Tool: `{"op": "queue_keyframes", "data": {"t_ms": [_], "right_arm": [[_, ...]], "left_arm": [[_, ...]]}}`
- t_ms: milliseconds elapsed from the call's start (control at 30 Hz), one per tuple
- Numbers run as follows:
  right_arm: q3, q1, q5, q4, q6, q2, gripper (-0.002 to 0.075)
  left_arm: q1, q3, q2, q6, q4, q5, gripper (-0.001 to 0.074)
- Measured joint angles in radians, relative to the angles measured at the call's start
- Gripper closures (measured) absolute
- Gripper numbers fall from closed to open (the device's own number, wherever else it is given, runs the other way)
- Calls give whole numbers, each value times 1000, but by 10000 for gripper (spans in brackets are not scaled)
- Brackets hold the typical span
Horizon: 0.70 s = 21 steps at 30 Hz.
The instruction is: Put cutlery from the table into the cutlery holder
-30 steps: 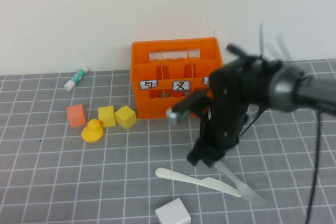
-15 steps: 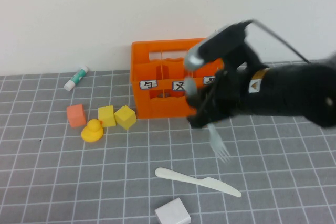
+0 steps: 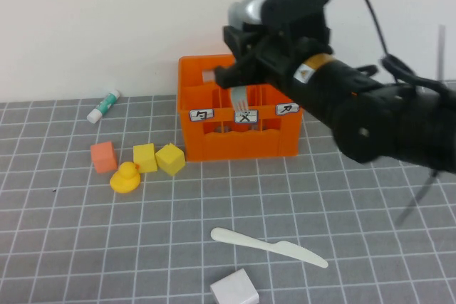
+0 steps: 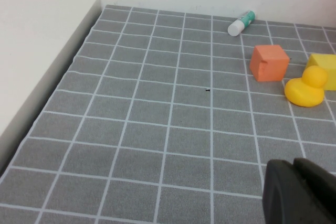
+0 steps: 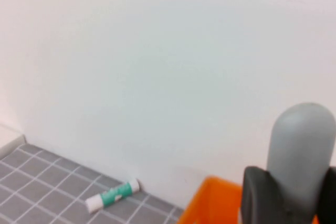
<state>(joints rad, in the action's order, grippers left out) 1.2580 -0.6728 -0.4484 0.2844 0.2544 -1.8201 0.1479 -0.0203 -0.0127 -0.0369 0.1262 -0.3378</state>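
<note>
The right gripper should keep hold of the fork, because the fork's teeth hang over the middle label (image 3: 246, 116) on the orange box's front side in the high view. It needs to move about 7 cm across, over the compartment behind that label, and lower about 4 cm before it lets go.
My right gripper (image 3: 239, 80) is above the orange cutlery holder (image 3: 214, 144) at the back of the table, shut on the grey fork (image 3: 242, 99). The fork hangs tines down, not yet in the holder's middle compartment. In the right wrist view the fork's grey handle (image 5: 302, 145) stands up between the dark fingers (image 5: 257, 195), over the holder's orange rim (image 5: 210, 203). The cream-white knife (image 3: 267, 245) lies flat on the grey table (image 3: 356, 233) near the front. My left gripper (image 4: 302, 192) shows only in the left wrist view, shut and empty, above bare table at the far left.
An orange cube (image 3: 103, 156), two yellow blocks (image 3: 144, 156) (image 3: 170, 158) and a yellow duck (image 3: 125, 177) sit left of the holder. A white-and-green tube (image 3: 104, 105) lies by the back wall. A white block (image 3: 234, 290) is at the front edge, next to the knife.
My right gripper has lifted the fork off the table by the knife, carried it up and outward, and now holds it near the holder's middle compartment. The knife has not moved.
</note>
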Motion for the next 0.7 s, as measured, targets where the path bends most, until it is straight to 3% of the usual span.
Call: {"op": "queue_keyframes", "data": {"t_ms": [333,700], "right_arm": [[216,22,1,10,96,-157,524],[232,35,-16,14,173,-243,524]], "left_arm": [[0,0,0,0,0,0,736],[0,0,0,0,0,0,736]]}}
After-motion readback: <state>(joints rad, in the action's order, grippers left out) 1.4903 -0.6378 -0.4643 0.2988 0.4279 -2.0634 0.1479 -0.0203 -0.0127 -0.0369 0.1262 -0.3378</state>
